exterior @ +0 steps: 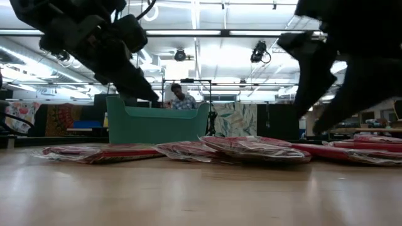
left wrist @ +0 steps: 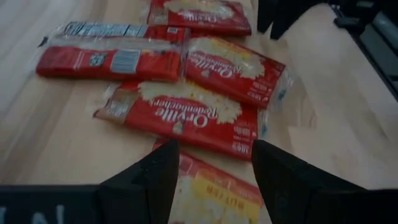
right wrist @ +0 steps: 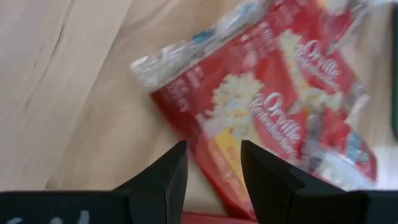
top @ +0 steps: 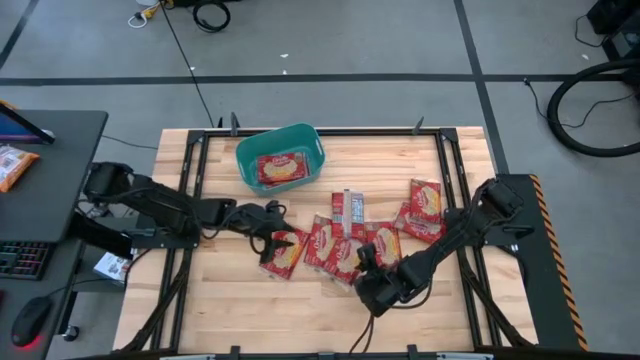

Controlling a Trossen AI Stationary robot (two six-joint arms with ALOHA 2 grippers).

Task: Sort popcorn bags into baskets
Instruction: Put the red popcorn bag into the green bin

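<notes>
The fingers of my right gripper stop above the red popcorn bag (top: 343, 261), so it isn't time to close on the bag yet. My right gripper needs to first come down about 2 cm.
Several red popcorn bags with cream panels lie flat in a loose cluster mid-table (top: 345, 240). One more lies inside the teal basket (top: 278, 158), which stands near the far edge, also seen in the low view (exterior: 157, 124). My left gripper (top: 270, 238) is open and hovers over the leftmost bag (top: 284, 252). This bag shows between its fingers in the left wrist view (left wrist: 211, 193). My right gripper (top: 362, 262) is open above the near end of a bag (right wrist: 249, 118) at the cluster's near side. In the low view both grippers stay clear of the bags.
An orange snack bag (top: 15, 165) lies on the dark side desk to the left, with a keyboard and a mouse. Black frame rails (top: 195, 190) run along the table's sides. Bare wood lies near and left of the cluster. A person (exterior: 182, 97) stands far behind the basket.
</notes>
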